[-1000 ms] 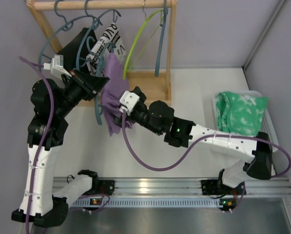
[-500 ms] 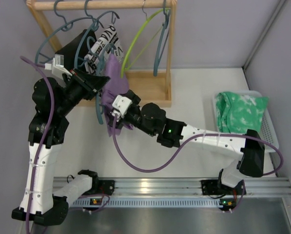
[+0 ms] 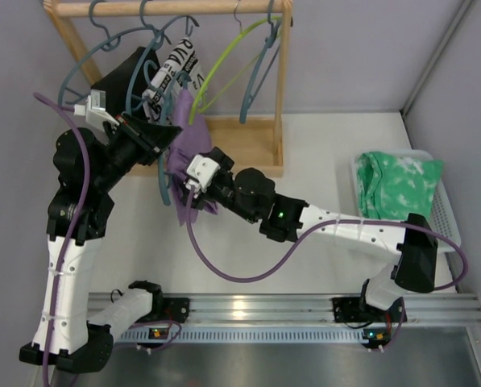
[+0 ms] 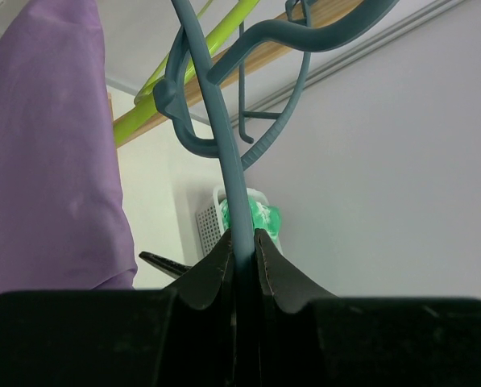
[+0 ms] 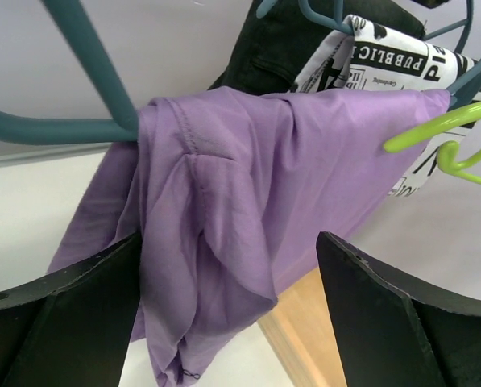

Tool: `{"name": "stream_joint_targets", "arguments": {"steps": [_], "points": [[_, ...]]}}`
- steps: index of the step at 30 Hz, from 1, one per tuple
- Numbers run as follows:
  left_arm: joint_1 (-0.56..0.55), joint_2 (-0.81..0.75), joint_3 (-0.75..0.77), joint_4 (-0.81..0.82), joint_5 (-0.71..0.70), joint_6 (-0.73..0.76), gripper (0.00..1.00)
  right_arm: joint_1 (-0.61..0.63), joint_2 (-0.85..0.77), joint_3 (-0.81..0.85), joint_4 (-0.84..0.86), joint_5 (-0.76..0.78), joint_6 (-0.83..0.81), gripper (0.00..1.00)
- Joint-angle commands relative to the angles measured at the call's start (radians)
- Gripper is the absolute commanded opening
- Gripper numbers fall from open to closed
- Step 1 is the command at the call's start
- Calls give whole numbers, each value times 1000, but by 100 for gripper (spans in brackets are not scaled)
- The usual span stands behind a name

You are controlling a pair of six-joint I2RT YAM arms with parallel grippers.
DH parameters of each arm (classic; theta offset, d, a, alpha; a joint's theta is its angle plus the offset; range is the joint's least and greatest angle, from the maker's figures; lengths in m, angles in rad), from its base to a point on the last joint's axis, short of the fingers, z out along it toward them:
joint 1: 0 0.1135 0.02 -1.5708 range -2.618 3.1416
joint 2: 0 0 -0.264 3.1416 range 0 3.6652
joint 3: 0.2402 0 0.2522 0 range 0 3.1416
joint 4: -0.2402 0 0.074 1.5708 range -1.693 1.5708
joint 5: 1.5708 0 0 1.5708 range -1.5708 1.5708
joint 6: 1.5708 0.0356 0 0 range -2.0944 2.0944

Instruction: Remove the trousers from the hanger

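Note:
I need to grab the purple trousers next with my right gripper, by the bunched cloth near their fold (image 4: pixel 93 251) over the hanger's rod (image 4: pixel 228 177). Then I can slide the trousers off the hanger.
The purple trousers (image 3: pixel 182 153) hang over a teal hanger (image 3: pixel 161 181) held off the wooden rack (image 3: pixel 167 7) by my left gripper. My left gripper (image 3: pixel 169 139) is shut on that hanger's rod (image 4: pixel 228 177), with the purple cloth (image 4: pixel 55 161) just to its left. My right gripper (image 3: pixel 193 171) is open. In the right wrist view, its jaws stand on either side of the hanging purple trousers (image 5: pixel 248 185) without closing on them. The black trousers (image 3: pixel 123 76) and the white black-printed trousers (image 3: pixel 176 64) hang behind on other teal hangers. They also show in the right wrist view, black (image 5: pixel 272 40) and printed (image 5: pixel 385 56).
An empty lime hanger (image 3: pixel 224 64) and an empty teal hanger (image 3: pixel 260 72) hang at the rack's right end. The rack's wooden base (image 3: pixel 248 145) lies right behind my right gripper. A white basket (image 3: pixel 445 218) at far right holds the green-and-white cloth (image 3: pixel 397 185).
My right gripper has moved left, closer onto the purple trousers. The empty lime and teal hangers have swung to the left. The left gripper keeps its hold on the hanger.

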Motion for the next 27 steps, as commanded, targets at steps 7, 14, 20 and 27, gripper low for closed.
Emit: {"name": "stream_joint_targets", "arguments": {"steps": [7, 14, 20, 27], "points": [[2, 0, 47, 154, 21, -4, 0, -51, -24, 43, 27, 14, 12, 85], [2, 5, 46, 154, 21, -5, 0, -51, -38, 54, 3, -48, 25, 90], [2, 15, 55, 155, 28, -19, 0, -52, 2, 88, 9, 11, 0, 90], [2, 8, 52, 154, 28, -10, 0, -57, 42, 134, 44, 49, -7, 51]]}}
